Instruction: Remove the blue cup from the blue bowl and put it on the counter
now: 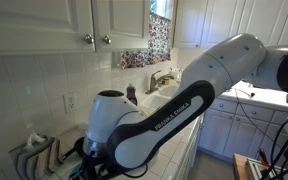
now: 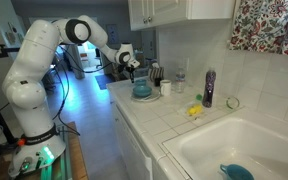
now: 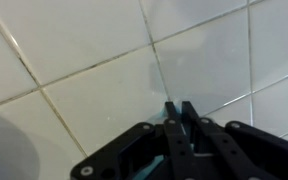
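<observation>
The gripper needs to open now: the edge of the blue cup sits down against the white counter tile, so the cup would stay on the counter.
In an exterior view the blue cup is a small teal shape at the near end of the white tiled counter. My gripper is right above it. In the wrist view the two fingers are pressed close together, with a sliver of teal showing beside and under them, so they seem shut on the cup's handle. White tiles fill the rest of that view. A pale grey rounded shape at its lower left may be the blue bowl; I cannot tell. In the exterior view from the counter's far end the cup and bowl are in sight.
A white mug stands just beyond the cup. A purple bottle and a small yellow thing are farther along. The white sink holds a blue item. A striped tissue box and a water bottle stand by the wall.
</observation>
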Robot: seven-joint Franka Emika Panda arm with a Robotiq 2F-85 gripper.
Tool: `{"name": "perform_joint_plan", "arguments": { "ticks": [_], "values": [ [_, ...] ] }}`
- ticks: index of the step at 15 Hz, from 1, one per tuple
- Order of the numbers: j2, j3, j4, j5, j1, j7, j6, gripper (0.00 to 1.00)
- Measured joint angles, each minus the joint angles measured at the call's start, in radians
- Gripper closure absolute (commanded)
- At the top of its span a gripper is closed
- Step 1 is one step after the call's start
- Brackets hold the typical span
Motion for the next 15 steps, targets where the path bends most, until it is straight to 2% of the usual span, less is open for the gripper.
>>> {"name": "perform_joint_plan", "arguments": {
  "ticks": [1, 5, 10, 15],
  "values": [
    [0.000, 0.000, 0.000, 0.001, 0.000, 0.000, 0.000, 0.61],
    [0.001, 0.000, 0.005, 0.004, 0.000, 0.000, 0.000, 0.36],
    [0.001, 0.000, 0.010, 0.015, 0.000, 0.000, -0.001, 0.00],
    [-0.034, -0.013, -0.013, 0.017, 0.012, 0.051, -0.003, 0.00]
  ]
}}
